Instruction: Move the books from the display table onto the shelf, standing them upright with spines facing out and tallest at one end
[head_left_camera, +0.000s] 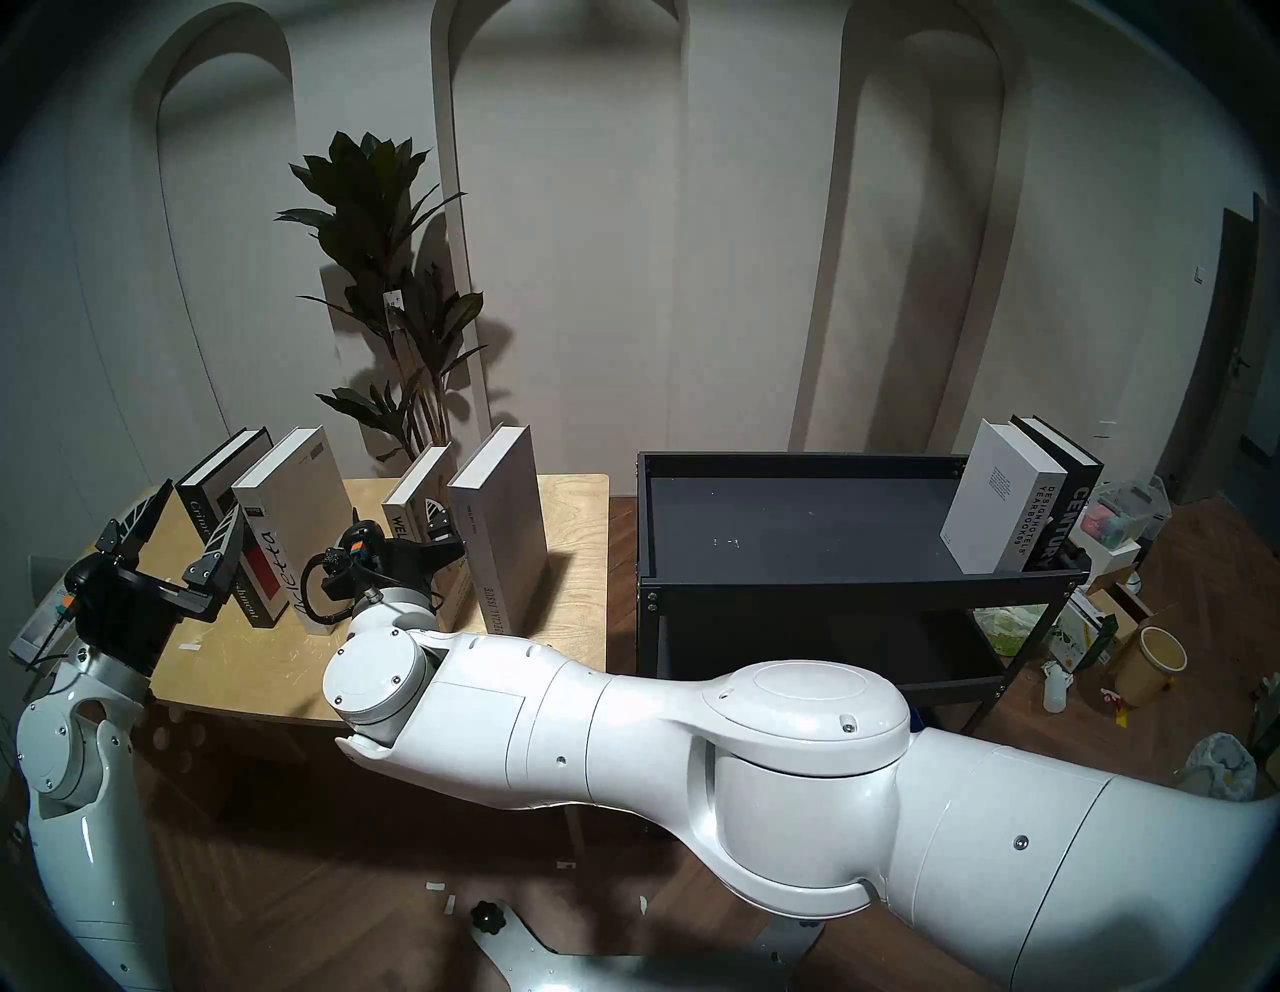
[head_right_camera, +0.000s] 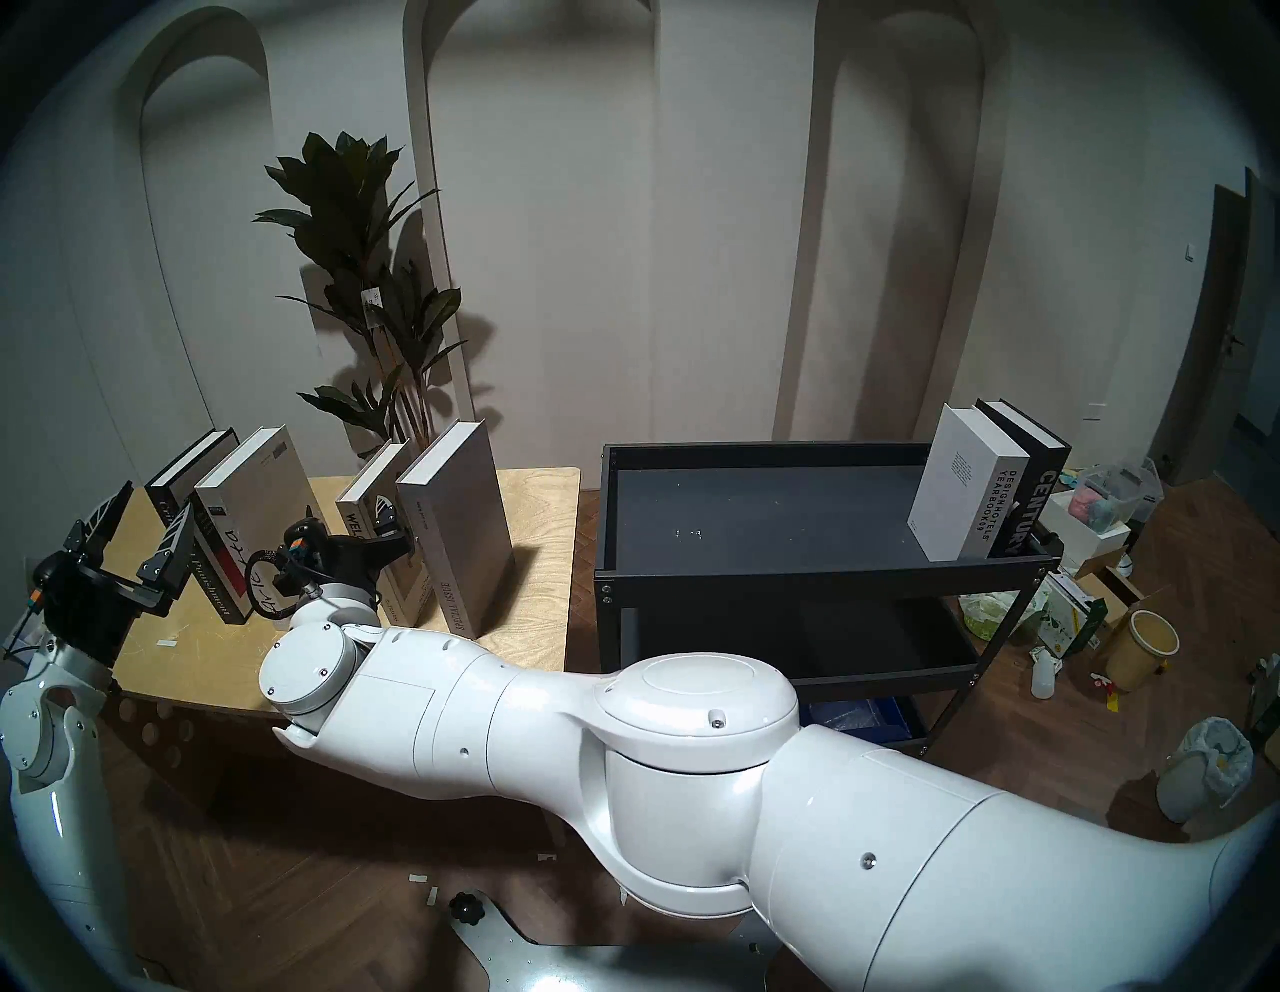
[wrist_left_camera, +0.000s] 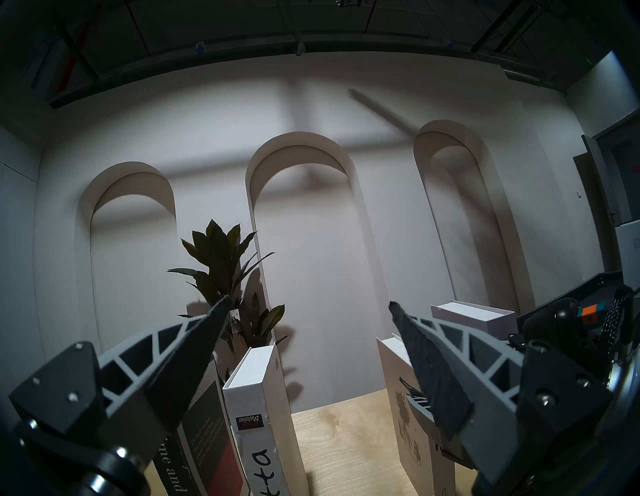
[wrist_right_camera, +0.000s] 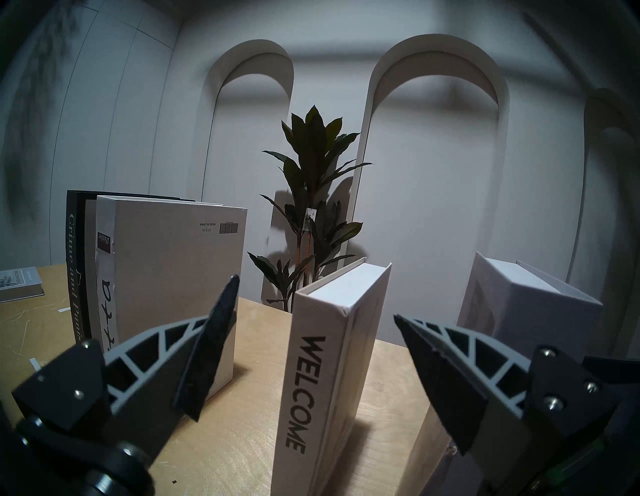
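My right gripper picks up Welcome across its narrow spine (wrist_right_camera: 304, 388) next, since Welcome's covers are too wide for my fingers.
Four books stand upright on the display table (head_left_camera: 575, 554): black Crime and Punishment (head_left_camera: 208, 478), white Arietta (head_left_camera: 298, 499), white Welcome (wrist_right_camera: 332, 346) and grey Special Issue (head_left_camera: 502, 512). Designhotels Yearbook (head_left_camera: 997, 499) and Century (head_left_camera: 1063, 499) stand at the right end of the shelf (head_left_camera: 762, 533), spines facing out. My right gripper (wrist_right_camera: 315, 298) is open, its fingers either side of Welcome's spine. My left gripper (head_left_camera: 201, 499) is open and empty in front of Crime and Punishment, whose spine also shows in the left wrist view (wrist_left_camera: 173, 464).
A tall potted plant (head_left_camera: 388, 277) stands behind the table. The thin Discontent book (wrist_right_camera: 17, 284) lies flat at the table's far left. Boxes, a bucket (head_left_camera: 1150, 665) and bags crowd the floor right of the shelf. My right arm (head_left_camera: 762, 762) stretches across the front.
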